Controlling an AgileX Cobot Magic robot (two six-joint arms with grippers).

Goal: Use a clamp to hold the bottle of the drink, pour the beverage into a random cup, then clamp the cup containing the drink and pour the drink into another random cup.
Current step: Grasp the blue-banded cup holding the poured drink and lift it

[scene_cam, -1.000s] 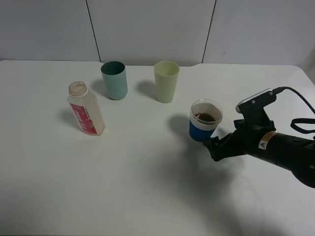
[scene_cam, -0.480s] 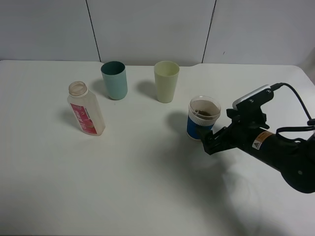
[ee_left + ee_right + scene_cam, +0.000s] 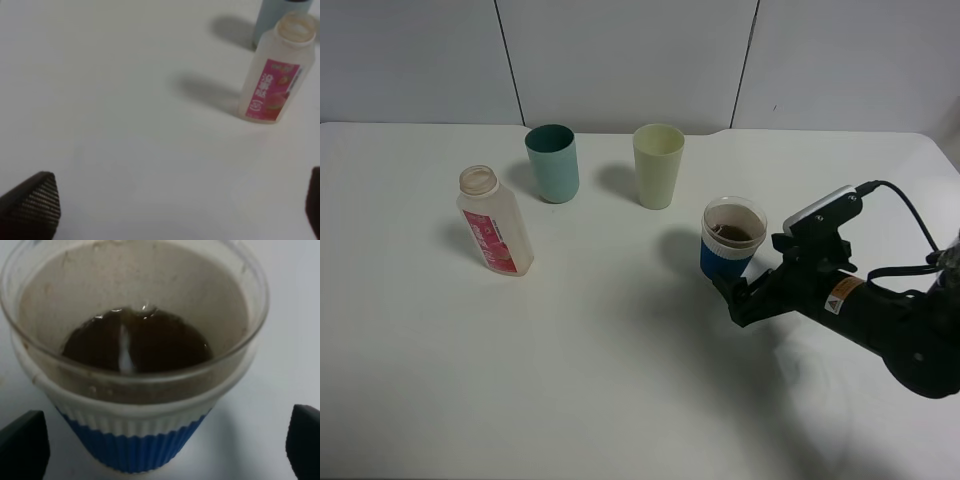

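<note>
Both fingers stop short of the cup's blue band [image 3: 721, 260] [image 3: 135, 450], so it is too early to close. My right gripper moves forward, then closes on the cup.
The blue-banded cup [image 3: 730, 240] stands upright right of the table's middle, with brown beverage [image 3: 733, 234] in its bottom. My right gripper [image 3: 735, 290] reaches it from the right, low at its base. In the right wrist view the cup [image 3: 135, 390] and beverage [image 3: 140, 345] fill the frame; the right gripper [image 3: 160, 445] is open, a dark fingertip [image 3: 22, 447] on each side with a gap to the cup. The bottle [image 3: 496, 222] stands at the left, uncapped. My left gripper [image 3: 172, 202] is open over bare table, well short of the bottle [image 3: 274, 75]. The pale yellow-green tumbler [image 3: 658, 165] stands behind the cup.
A teal tumbler [image 3: 552, 163] stands at the back, between the bottle and the yellow-green tumbler; its base also shows behind the bottle as the teal tumbler [image 3: 280, 15]. A cable loops off the right arm [image 3: 880, 320]. White wall panels close off the table's far edge.
My right arm has slid left along the table, bringing its fingers to either side of the blue-banded cup's base. The bottle and both tumblers have stayed put.
</note>
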